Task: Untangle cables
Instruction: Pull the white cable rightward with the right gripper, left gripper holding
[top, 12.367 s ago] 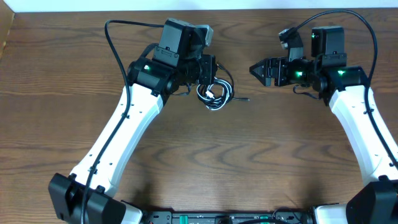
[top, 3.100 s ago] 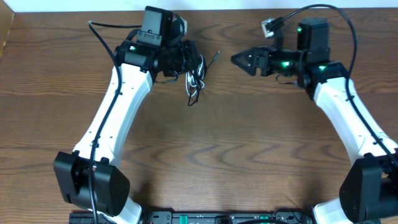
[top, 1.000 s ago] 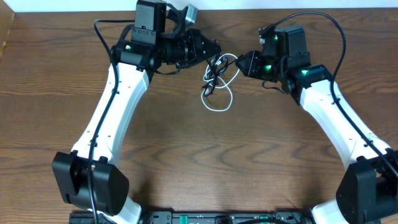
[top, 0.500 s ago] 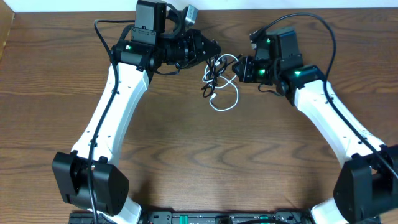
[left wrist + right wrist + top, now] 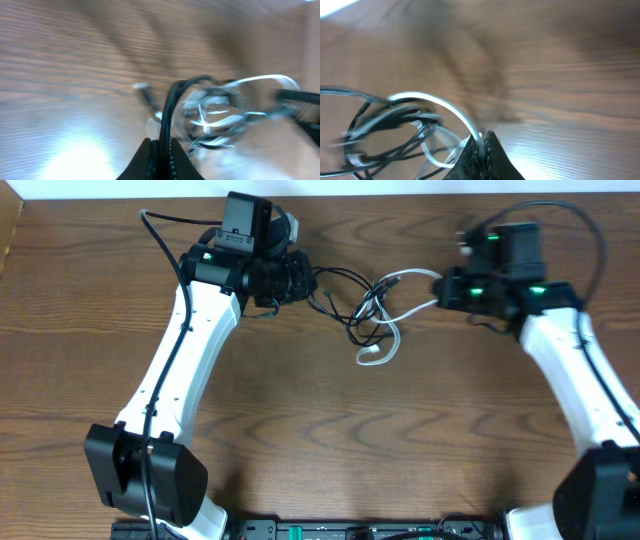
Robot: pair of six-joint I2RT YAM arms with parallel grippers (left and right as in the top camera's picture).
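The black cable should stay in my left gripper until I have moved it about 7 cm to the left and lowered it about 4 cm, and only then is it time to let go. The fingers now hold the loops high above the tabletop.
The cables hang stretched between my two grippers at the back of the table. My left gripper (image 5: 303, 283) is shut on the black cable (image 5: 335, 275), which shows pinched between the jaws in the left wrist view (image 5: 169, 107). My right gripper (image 5: 443, 292) is shut on the white cable (image 5: 415, 308), seen clamped at the jaw tips in the right wrist view (image 5: 432, 102). Between the grippers the two cords are still looped together in a loose knot (image 5: 372, 312). A white loop with a small plug (image 5: 370, 359) dangles toward the table.
The brown wooden table (image 5: 320, 440) lies under the cords. Thick black arm wires arc over each wrist, the left one (image 5: 165, 222) and the right one (image 5: 590, 220). The table's back edge (image 5: 400, 194) runs just behind both grippers.
My right gripper has shut on the white cable and pulled away to the right. The left gripper drew back left with the black cable, and the tangle has stretched out wide.
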